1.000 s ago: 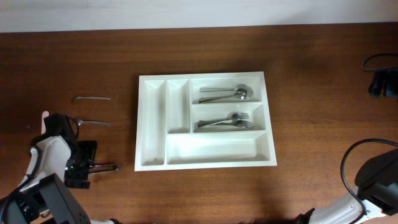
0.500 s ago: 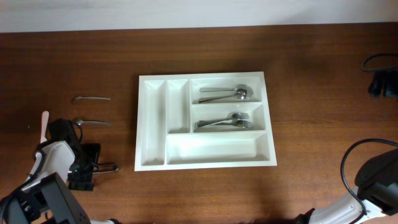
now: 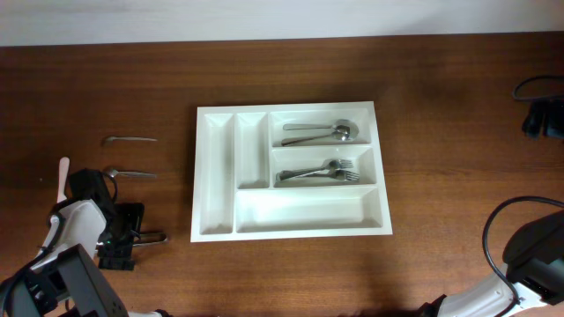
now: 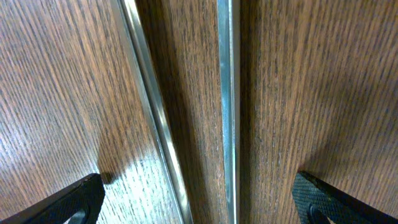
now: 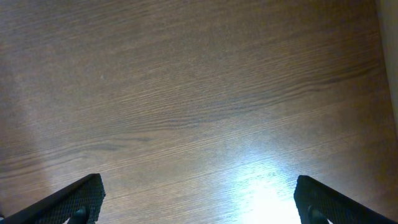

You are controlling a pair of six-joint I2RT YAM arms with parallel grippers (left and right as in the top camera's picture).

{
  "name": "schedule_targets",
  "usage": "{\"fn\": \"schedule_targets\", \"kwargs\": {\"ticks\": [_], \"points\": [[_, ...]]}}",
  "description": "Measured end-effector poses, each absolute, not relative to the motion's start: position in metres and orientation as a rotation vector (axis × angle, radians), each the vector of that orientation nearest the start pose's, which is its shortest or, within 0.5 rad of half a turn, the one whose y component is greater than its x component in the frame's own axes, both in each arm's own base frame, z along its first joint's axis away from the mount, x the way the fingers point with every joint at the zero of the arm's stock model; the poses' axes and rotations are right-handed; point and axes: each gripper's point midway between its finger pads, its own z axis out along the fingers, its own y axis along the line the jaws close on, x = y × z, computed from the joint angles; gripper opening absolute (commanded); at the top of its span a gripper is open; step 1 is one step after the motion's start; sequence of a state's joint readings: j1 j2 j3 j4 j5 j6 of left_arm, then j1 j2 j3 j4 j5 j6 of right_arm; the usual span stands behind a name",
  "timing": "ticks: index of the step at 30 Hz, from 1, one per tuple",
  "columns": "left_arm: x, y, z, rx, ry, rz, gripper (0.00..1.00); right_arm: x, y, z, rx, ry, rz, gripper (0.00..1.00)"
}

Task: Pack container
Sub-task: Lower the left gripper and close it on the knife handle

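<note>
Both utensil handles lie between the low fingertips, and closing now would catch both. It is time for my left gripper to close on the handles now.
The white container (image 3: 201, 176) lies mid-table. Its upper right compartment holds spoons (image 3: 322, 134) and the compartment below that holds forks (image 3: 319, 173); the other compartments look bare. My left gripper (image 3: 119, 239) is low over the table at the front left, open. In the left wrist view its fingers (image 4: 68, 202) straddle two slim metal utensil handles (image 4: 227, 106) that lie on the wood, with gaps on both sides. My right gripper (image 5: 199, 199) is open over bare wood, holding nothing.
Two more metal utensils (image 3: 130, 139) (image 3: 132, 173) lie left of the container. A white stick (image 3: 63, 174) lies by the left arm. The right arm (image 3: 529, 255) sits at the front right corner, and a black cable (image 3: 538, 106) at the far right edge.
My left gripper has dropped slightly toward the table top and then settled, uncovering more of the white stick. The right arm and the container have not moved.
</note>
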State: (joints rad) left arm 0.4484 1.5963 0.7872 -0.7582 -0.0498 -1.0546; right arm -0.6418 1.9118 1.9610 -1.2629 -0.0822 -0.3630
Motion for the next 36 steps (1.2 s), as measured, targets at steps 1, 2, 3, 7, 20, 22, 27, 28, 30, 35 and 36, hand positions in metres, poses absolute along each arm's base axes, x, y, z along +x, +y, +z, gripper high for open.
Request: {"fn": "schedule_targets", "kwargs": {"ticks": [1,2,3,7,20,22,27,28,30,35,36], "points": [[0.2126,0.1114,-0.0042,-2.133,2.282,0.07,0.99,0.3575,-0.2496,0.2045,0.367,2.762,-0.142,0.99],[0.2127,0.1114,-0.0042,-2.133,2.282,0.069,0.99,0.3575,-0.2496,0.2045,0.367,2.762,-0.142,0.99],[0.2126,0.1114,-0.0042,-2.133,2.283,0.07,0.99,0.3575,-0.2496,0.2045,0.367,2.762,-0.142,0.99],[0.2128,0.1114,-0.0042,-2.133,2.282,0.069,0.99,0.3575,-0.2496,0.2045,0.367,2.762,-0.142,0.99],[0.2122,0.1127,-0.0041,-2.126,2.284,0.082,0.92,0.3575,-0.2496,0.2045,0.367,2.762,-0.142,0.99],[0.213,0.1138,-0.0041,-2.121,2.281,0.085,0.82,0.3576,-0.2496,0.2045,0.367,2.762,-0.142,0.99],[0.2148,0.1174,-0.0041,-2.102,2.275,0.099,0.62,0.3575,-0.2496,0.2045,0.367,2.762,-0.142,0.99],[0.2146,0.1179,-0.004,-2.104,2.272,0.104,0.57,0.3576,-0.2496,0.2045,0.367,2.761,-0.142,0.99],[0.2146,0.1182,-0.004,-2.103,2.271,0.106,0.51,0.3575,-0.2496,0.2045,0.367,2.762,-0.142,0.99],[0.2137,0.1187,-0.0043,-2.107,2.266,0.114,0.32,0.3576,-0.2496,0.2045,0.367,2.761,-0.142,0.99],[0.2135,0.1189,-0.0043,-2.108,2.266,0.116,0.29,0.3575,-0.2496,0.2045,0.366,2.762,-0.142,0.99]]}}
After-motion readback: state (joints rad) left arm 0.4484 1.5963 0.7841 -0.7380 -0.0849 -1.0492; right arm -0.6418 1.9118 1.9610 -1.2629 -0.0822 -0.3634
